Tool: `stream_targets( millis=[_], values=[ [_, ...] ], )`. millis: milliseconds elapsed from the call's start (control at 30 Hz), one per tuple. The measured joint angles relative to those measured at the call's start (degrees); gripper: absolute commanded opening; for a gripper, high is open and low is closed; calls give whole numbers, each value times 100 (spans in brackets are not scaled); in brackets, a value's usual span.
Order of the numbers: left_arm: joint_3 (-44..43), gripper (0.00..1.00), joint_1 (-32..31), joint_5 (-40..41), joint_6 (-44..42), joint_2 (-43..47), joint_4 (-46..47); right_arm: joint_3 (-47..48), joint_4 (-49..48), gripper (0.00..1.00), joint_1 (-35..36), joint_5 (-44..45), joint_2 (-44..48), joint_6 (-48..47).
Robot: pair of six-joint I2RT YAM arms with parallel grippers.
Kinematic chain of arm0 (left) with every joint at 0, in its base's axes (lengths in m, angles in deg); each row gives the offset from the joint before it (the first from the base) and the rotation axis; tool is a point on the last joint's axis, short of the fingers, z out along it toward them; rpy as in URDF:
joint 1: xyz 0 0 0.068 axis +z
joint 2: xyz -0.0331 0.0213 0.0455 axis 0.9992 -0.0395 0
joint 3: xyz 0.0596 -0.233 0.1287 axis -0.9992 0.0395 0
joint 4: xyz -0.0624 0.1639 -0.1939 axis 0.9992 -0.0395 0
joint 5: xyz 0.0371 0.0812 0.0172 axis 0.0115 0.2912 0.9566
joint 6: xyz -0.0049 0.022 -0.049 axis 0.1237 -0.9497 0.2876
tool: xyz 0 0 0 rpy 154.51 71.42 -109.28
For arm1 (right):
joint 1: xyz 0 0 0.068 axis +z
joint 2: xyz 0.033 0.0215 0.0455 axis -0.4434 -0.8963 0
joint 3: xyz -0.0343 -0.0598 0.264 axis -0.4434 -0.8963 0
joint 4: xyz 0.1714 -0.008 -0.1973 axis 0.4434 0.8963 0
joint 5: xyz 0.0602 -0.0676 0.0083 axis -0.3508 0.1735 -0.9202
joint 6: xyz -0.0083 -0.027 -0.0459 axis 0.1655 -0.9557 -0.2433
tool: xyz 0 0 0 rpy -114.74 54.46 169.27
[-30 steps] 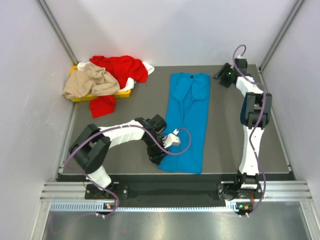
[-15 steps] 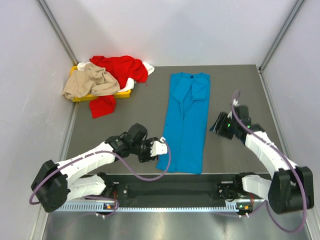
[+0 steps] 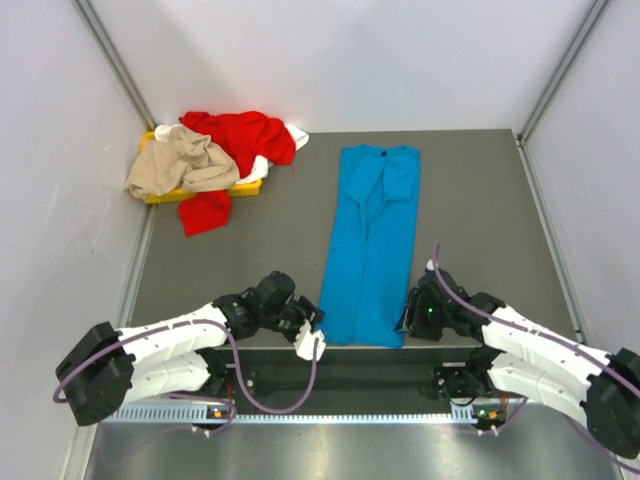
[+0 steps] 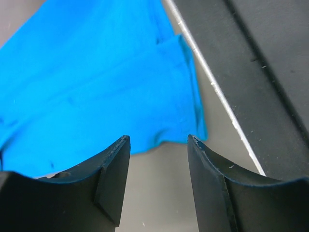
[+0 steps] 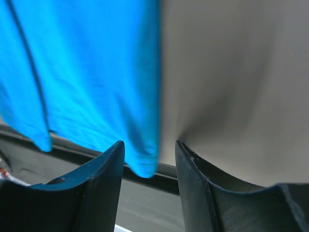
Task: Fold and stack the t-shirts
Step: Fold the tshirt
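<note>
I need to lower my left gripper about 3 cm and move it about 2 cm to the right, to the blue shirt's corner [image 4: 195,133], before I close it. The corner is just past its fingers toward the right in the wrist view, and it would close on air now.
A bright blue t-shirt [image 3: 372,240], folded into a long strip, lies down the middle of the table with its hem at the near edge. My left gripper [image 3: 308,338] is low at the hem's near-left corner. In the left wrist view it [image 4: 157,144] is open and empty, with the blue shirt's corner [image 4: 106,82] just ahead of the fingertips. My right gripper [image 3: 411,316] is at the near-right corner. In the right wrist view it [image 5: 148,145] is open, and the blue shirt's corner [image 5: 96,77] hangs between the jaws, not pinched. Red [image 3: 245,135], beige [image 3: 180,165] and white [image 3: 258,168] shirts are piled at the back left.
The pile sits on a yellow tray [image 3: 160,196], and a red sleeve [image 3: 205,212] spills onto the grey table. A metal rail [image 3: 340,385] runs along the near edge, just in front of both grippers. White walls close in the left, right and back.
My right arm swung from the back right corner down to the shirt's near-right corner. My left gripper stayed by the shirt's near-left corner. The shirt has not moved.
</note>
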Motion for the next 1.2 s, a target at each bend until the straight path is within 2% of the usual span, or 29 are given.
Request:
stream_targets(
  millis=[100, 133, 233, 333, 533, 767, 800, 833, 867, 900, 933, 967, 1033, 1100, 1200],
  values=[
    [0, 54, -116, 9, -190, -155, -4, 26, -284, 34, 247, -22, -260, 170],
    [2, 54, -131, 17, -245, -240, -20, 22, -363, 24, 273, -37, -319, 210],
    [0, 54, -146, 39, -337, -452, -153, -26, -511, 9, 295, -76, -444, 275],
    [-96, 54, -160, 50, -439, -564, -354, -26, -450, 0, 295, -37, -448, 260],
    [-442, 55, -275, 129, -560, -686, -960, -33, -70, 0, -7, 26, -190, 24],
    [-450, 52, -525, 131, -343, -1010, -525, -68, 50, 3, -275, -72, -94, -275],
    [-463, 49, -564, 133, -313, -1099, -361, -68, 55, 7, -286, -85, -90, -306],
    [-492, 40, -612, 151, -269, -1211, -195, -68, 57, 24, -299, -101, -90, -339],
    [-509, 35, -645, 190, -238, -1303, -85, -68, 57, 34, -310, -129, -90, -348],
    [-518, 29, -669, 197, -234, -1381, -2, -57, 28, 42, -323, -192, -72, -389],
    [-535, 17, -684, 262, -212, -1443, 57, -50, -7, 48, -323, -280, -44, -437],
    [-540, 10, -702, 278, -175, -1499, 125, -48, -20, 50, -328, -348, -15, -470],
    [-542, 1, -713, 332, -151, -1543, 155, -44, 9, 51, -332, -468, 55, -531],
    [-540, 0, -726, 343, -111, -1541, 162, -57, 76, 49, -334, -516, 129, -564],
    [-540, 0, -734, 339, -28, -1515, 140, -144, 184, 27, -334, -616, 219, -581]
  ],
)
